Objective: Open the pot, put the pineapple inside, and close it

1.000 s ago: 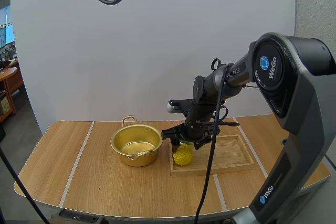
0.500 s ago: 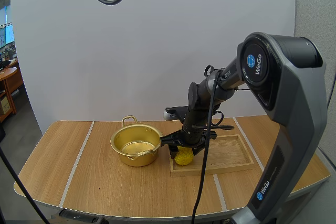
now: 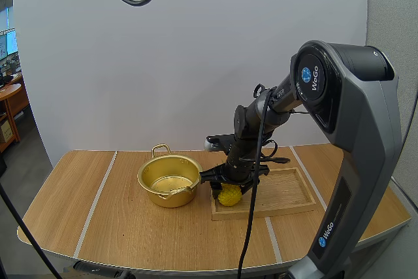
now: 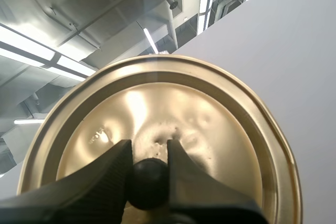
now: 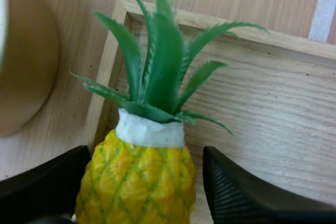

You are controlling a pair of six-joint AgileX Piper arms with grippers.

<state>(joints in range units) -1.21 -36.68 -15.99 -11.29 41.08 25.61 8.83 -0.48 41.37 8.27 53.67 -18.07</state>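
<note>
Next, the right gripper grabs the pineapple by its yellow body [image 3: 230, 195] to put it inside the open pot [image 3: 168, 180].
The gold pot [image 3: 168, 180] stands without its lid on the table, left of the wooden tray [image 3: 287, 194]. A yellow pineapple [image 3: 228, 195] with green leaves [image 5: 157, 72] lies on the tray's left end. My right gripper [image 3: 228, 186] is down over it, open, with one finger [image 5: 236, 195] on each side of the yellow body [image 5: 136, 182]. In the left wrist view my left gripper [image 4: 148, 153] is shut on the black knob [image 4: 148, 182] of the gold lid [image 4: 173, 108], which it holds up off the table.
The pot's side [image 5: 26, 66] is close beside the tray's corner [image 5: 113, 56]. The rest of the tray [image 5: 262, 103] to the pineapple's right is bare wood. Three pale strips [image 3: 98, 197] run across the tabletop.
My right arm has swung a little left and come down, so that its fingers now stand around the pineapple. Pot and pineapple have stayed in place.
</note>
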